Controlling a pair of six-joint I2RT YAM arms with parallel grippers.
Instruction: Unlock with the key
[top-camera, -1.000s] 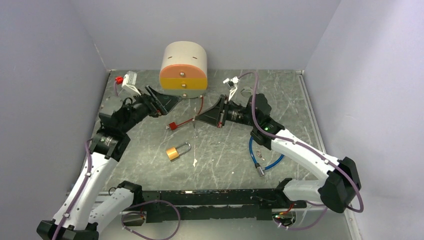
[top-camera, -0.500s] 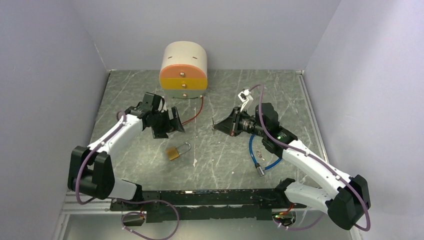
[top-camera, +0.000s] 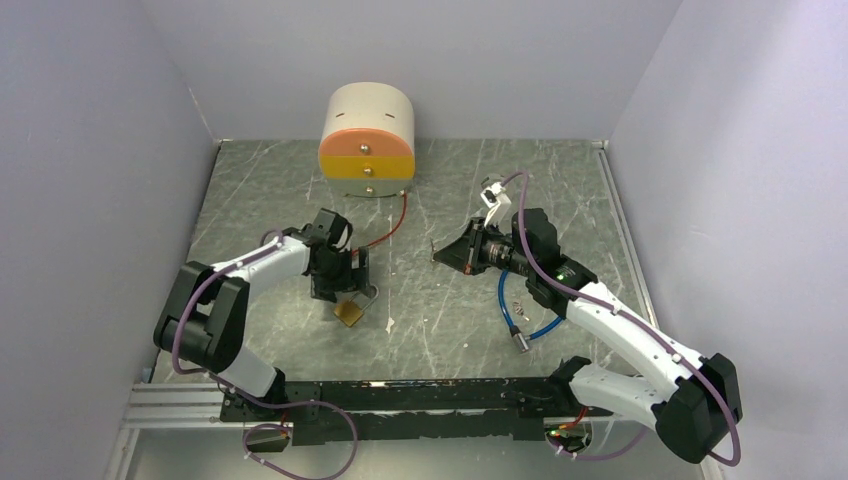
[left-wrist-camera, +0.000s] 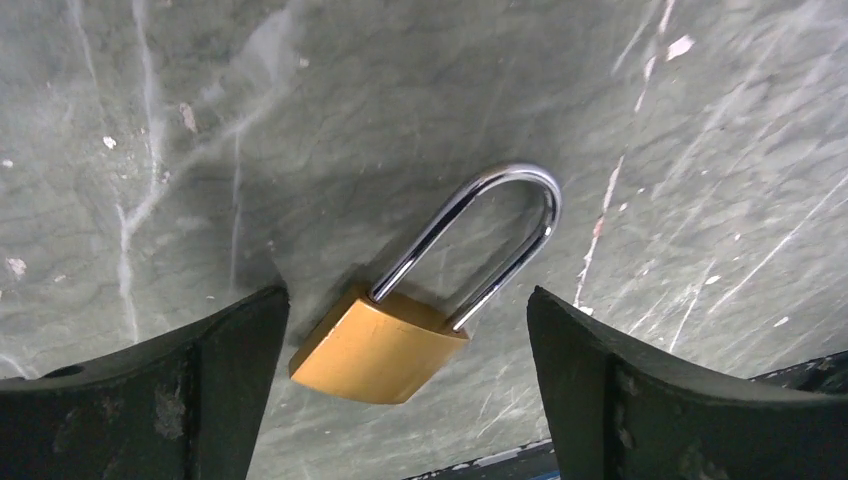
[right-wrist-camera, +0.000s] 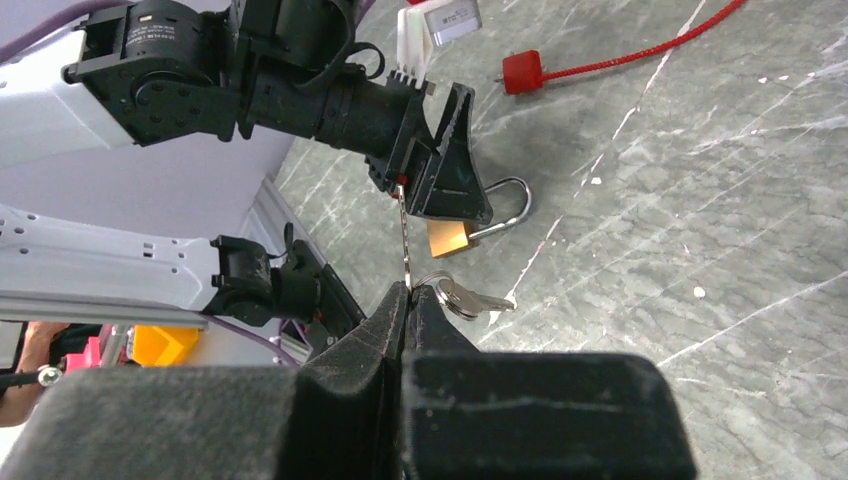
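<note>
My left gripper picks up the padlock (top-camera: 350, 312) by its brass body's narrow sides next. That leaves the keyhole end and shackle free to unlock with the key.
A brass padlock (top-camera: 350, 312) with a closed steel shackle lies flat on the grey table. In the left wrist view its body (left-wrist-camera: 380, 345) sits between my fingers, nearer the left one. My left gripper (top-camera: 341, 288) (left-wrist-camera: 405, 305) is open and hovers well above the lock. My right gripper (top-camera: 436, 254) (right-wrist-camera: 408, 291) is shut on a key (right-wrist-camera: 403, 236) that sticks out past the fingertips, edge-on. A ring with a second key (right-wrist-camera: 468, 298) hangs beside it. The right gripper is held above the table, right of the lock.
A cream and orange drawer box (top-camera: 367, 138) stands at the back. A red cable (top-camera: 388, 232) runs from it toward my left gripper. A blue cable (top-camera: 522, 322) lies under my right forearm. Walls close the left, back and right sides.
My left arm has swung in from the back left and come down over the padlock, jaws open. My right gripper has drawn slightly right, still holding the key.
</note>
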